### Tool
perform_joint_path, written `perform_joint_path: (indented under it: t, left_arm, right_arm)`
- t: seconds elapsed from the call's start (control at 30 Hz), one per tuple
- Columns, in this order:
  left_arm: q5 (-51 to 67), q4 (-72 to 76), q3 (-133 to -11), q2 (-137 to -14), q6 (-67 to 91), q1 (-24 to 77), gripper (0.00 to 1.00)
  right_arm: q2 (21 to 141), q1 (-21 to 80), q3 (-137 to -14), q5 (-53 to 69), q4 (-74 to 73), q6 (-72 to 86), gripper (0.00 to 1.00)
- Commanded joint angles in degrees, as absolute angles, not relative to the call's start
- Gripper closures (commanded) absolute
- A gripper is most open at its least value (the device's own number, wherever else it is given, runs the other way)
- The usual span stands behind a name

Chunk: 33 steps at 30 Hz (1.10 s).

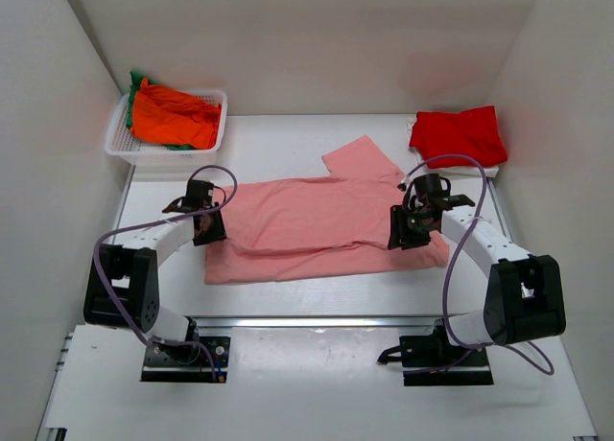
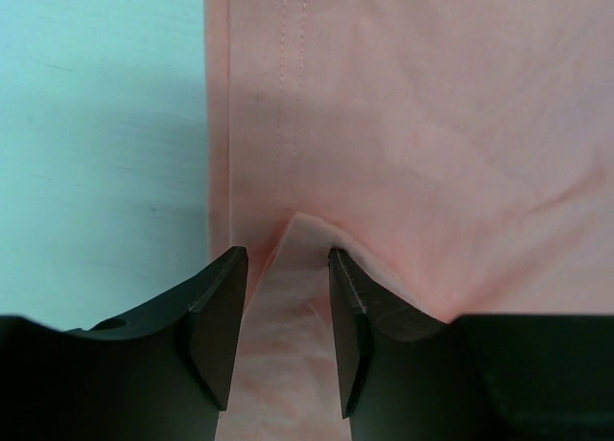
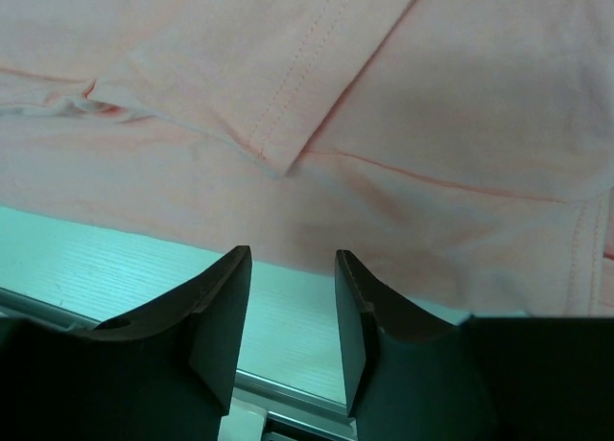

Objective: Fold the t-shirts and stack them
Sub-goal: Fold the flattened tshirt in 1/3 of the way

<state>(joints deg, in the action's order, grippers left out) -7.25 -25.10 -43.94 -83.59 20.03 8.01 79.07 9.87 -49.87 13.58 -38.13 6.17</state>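
My right gripper pinches the pink t-shirt's stitched hem corner [image 1: 391,248] [image 3: 278,160] next, to draw the bunched upper layer out flat for folding.
The large salmon-pink t-shirt [image 1: 317,225] lies spread and partly folded in the middle of the table, one sleeve pointing to the back. My left gripper [image 1: 209,227] is at its left edge. In the left wrist view the left gripper [image 2: 288,259] is open, with a raised ridge of the pink fabric [image 2: 297,297] between the fingers. My right gripper [image 1: 407,230] is over the shirt's right end. In the right wrist view the right gripper [image 3: 293,259] is open and empty above bare table, the shirt's hem [image 3: 317,220] just beyond. The red t-shirt [image 1: 459,134] lies folded at the back right. The orange t-shirt [image 1: 173,117] and the green t-shirt [image 1: 137,81] lie in the basket.
The white latticed basket [image 1: 120,146] stands at the back left corner. White walls close in the table on the left, back and right. A metal rail [image 1: 317,321] runs along the near edge between the arm bases.
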Motion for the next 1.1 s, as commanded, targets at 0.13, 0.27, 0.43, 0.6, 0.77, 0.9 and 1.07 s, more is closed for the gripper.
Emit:
perform_joint_path:
  t: [0.13,0.27,0.43,0.6,0.77,0.9,1.07]
  left_arm:
    - [-5.71,-21.01,-43.86,-84.11,20.92,8.44,0.71]
    - [-5.01,-21.88,-44.21,-83.24,20.65,8.52,1.00]
    - [-5.18,-26.62,-45.79,-78.33,20.48,8.61,1.00]
    - [-4.75,-31.99,-43.43,-69.10,21.18,8.96,1.00]
    - [-4.31,-35.42,-38.07,-57.33,22.67,8.62,1.00]
    - [-3.52,-35.42,-36.04,-53.62,24.52,9.31,1.00]
    - [-2.90,-35.16,-34.63,-53.00,24.96,9.84,1.00]
  right_arm:
    - [77.61,9.40,-49.31,14.41,-36.48,5.89,0.62]
    - [77.52,9.23,-49.31,14.41,-36.65,5.98,0.63]
    - [76.82,9.05,-48.87,12.75,-36.74,6.94,0.63]
    - [76.73,8.00,-47.37,11.69,-36.04,8.26,0.60]
    - [77.16,6.69,-44.57,14.23,-29.02,12.46,0.56]
    - [77.69,7.47,-43.51,18.45,-24.54,16.25,0.56]
    - [80.06,8.53,-43.68,20.30,-20.05,19.42,0.58]
